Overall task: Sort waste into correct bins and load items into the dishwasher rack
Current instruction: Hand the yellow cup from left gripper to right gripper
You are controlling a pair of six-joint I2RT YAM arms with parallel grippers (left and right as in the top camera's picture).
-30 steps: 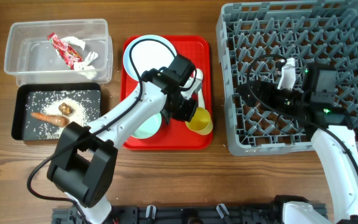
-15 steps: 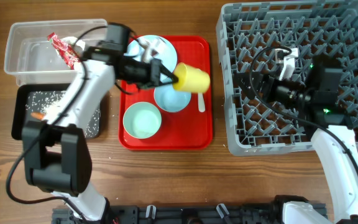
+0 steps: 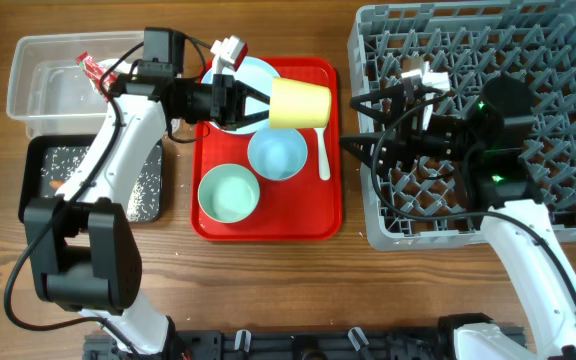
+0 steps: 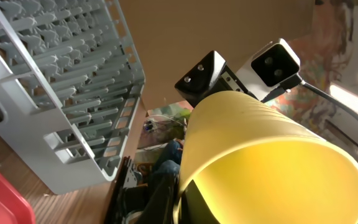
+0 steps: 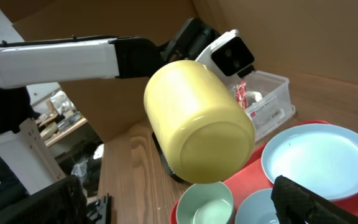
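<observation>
Next, my right gripper reaches the small yellow cup and grabs its base end (image 3: 322,105), so the cup's rim stays free to load upside down into the dishwasher rack (image 3: 528,60).
My left gripper (image 3: 266,105) is shut on the rim of the small yellow cup (image 3: 301,103) and holds it sideways above the red tray, its base toward the rack. In the left wrist view the cup (image 4: 272,162) fills the lower right of the frame, with one finger (image 4: 188,199) inside its rim. My right gripper (image 3: 366,132) is open and empty at the left edge of the grey dishwasher rack (image 3: 528,60), fingers toward the cup (image 5: 197,121) with a gap between. The pale blue plate (image 3: 255,72), a blue bowl (image 3: 276,153), a mint bowl (image 3: 229,193) and the white spoon (image 3: 323,155) lie on the tray.
The flat red tray (image 3: 308,215) sits mid-table. The clear tub (image 3: 48,95) at far left holds the red-and-white wrapper (image 3: 96,72). The black tray (image 3: 38,160) in front of it holds rice and the carrot piece (image 3: 58,185), partly hidden by my left arm.
My left gripper has carried the yellow cup up and back toward the far side of the tray. My right gripper has reached left past the rack's edge toward the cup.
</observation>
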